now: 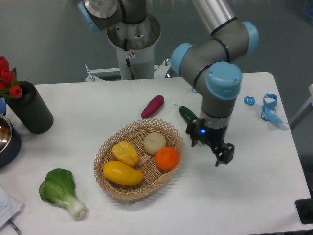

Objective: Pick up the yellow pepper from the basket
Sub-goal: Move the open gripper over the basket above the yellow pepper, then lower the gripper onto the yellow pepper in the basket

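The yellow pepper is in the wicker basket. My gripper needs to grab the pepper by its ribbed body (126,154) next, so that it can pick the pepper out.
The yellow pepper (125,152) is small, blocky and ribbed, and lies in the left part of the tan wicker basket (172,131). Beside it in the basket are a longer smooth yellow mango-shaped fruit (122,173), a pale round fruit (154,142) and an orange (167,158). My gripper (211,149) hangs above the table to the right of the basket, apart from its rim. Its fingers stand apart and hold nothing.
A purple eggplant (152,106) and a dark green cucumber (188,114) lie behind the basket. A green bok choy (59,190) lies at front left. A black vase with red tulips (29,108) and a metal bowl (6,139) stand at left. Blue items (268,105) lie at right.
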`<state>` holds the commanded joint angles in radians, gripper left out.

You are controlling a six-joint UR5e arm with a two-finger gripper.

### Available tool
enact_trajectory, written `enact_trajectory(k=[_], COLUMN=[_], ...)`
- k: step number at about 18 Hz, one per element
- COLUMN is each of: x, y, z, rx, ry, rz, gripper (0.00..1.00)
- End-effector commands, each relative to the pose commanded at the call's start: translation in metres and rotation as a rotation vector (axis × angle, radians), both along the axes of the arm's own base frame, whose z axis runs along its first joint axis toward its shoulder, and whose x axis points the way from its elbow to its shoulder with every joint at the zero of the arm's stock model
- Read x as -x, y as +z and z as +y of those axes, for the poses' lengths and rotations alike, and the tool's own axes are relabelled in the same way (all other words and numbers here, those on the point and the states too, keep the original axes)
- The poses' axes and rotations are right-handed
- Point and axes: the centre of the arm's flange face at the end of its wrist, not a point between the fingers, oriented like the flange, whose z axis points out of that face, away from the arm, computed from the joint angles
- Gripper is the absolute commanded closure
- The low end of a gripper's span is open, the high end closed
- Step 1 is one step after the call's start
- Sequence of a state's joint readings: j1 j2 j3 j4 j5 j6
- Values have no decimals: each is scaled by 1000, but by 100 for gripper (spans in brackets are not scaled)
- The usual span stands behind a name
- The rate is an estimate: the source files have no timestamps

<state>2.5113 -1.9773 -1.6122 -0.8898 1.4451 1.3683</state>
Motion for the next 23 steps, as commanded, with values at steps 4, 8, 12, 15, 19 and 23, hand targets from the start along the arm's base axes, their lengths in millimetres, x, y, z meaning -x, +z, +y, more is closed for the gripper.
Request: enact_trajectory(k=[4, 8, 12, 15, 19, 23], x=[-26, -66, -106, -137, -147, -143], y=[-7, -33, -44, -55, -42, -47], z=[20, 35, 49, 50, 36, 26], rx=[-68, -30, -8, 14, 10, 20], ry=[-11, -247, -332, -448, -588, -709], rz=[-83, -83, -93, -96, -52, -27], gripper=[0, 0, 0, 2, 0, 0])
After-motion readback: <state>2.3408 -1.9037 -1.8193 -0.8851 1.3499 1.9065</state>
